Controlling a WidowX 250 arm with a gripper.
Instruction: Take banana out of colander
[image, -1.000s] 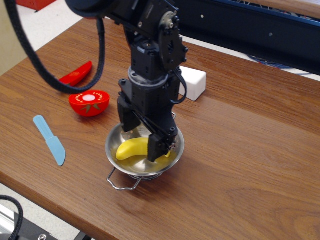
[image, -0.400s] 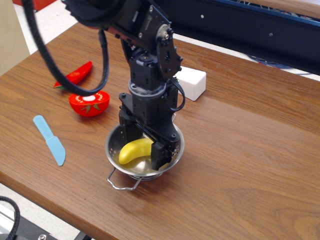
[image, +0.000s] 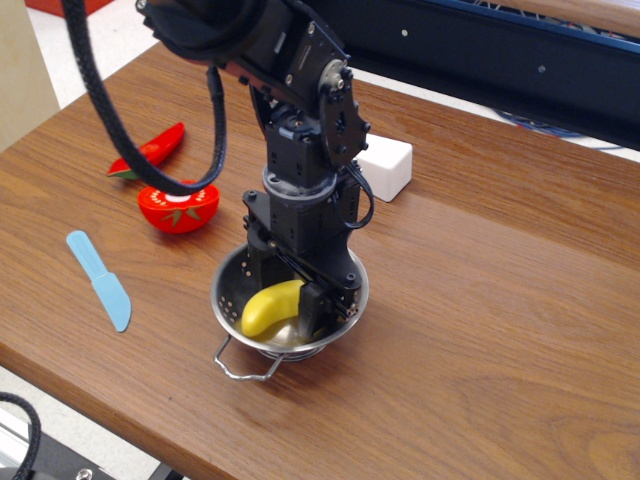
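My gripper grabs the banana by the end (image: 298, 291) opposite its exposed rounded tip next, to lift the banana out of the colander (image: 228, 285).
The yellow banana (image: 268, 309) lies in the steel colander (image: 228, 285) near the table's front edge. My black gripper (image: 285, 295) is lowered into the colander. Its jaws stand apart, one finger behind the banana and one finger (image: 314, 309) at its right end, which it hides. The banana's left end points toward the front left and is tilted up a little. I cannot tell how firmly the fingers touch the banana. It still rests in the bowl.
A red tomato half (image: 180, 206) and a red chili pepper (image: 152, 149) lie to the left. A blue toy knife (image: 100, 280) lies front left. A white block (image: 384, 166) sits behind the arm. The colander's wire handle (image: 245, 367) sticks out at the front.
My gripper has come down deeper into the colander around the banana. The banana has turned, its left end swinging toward the front.
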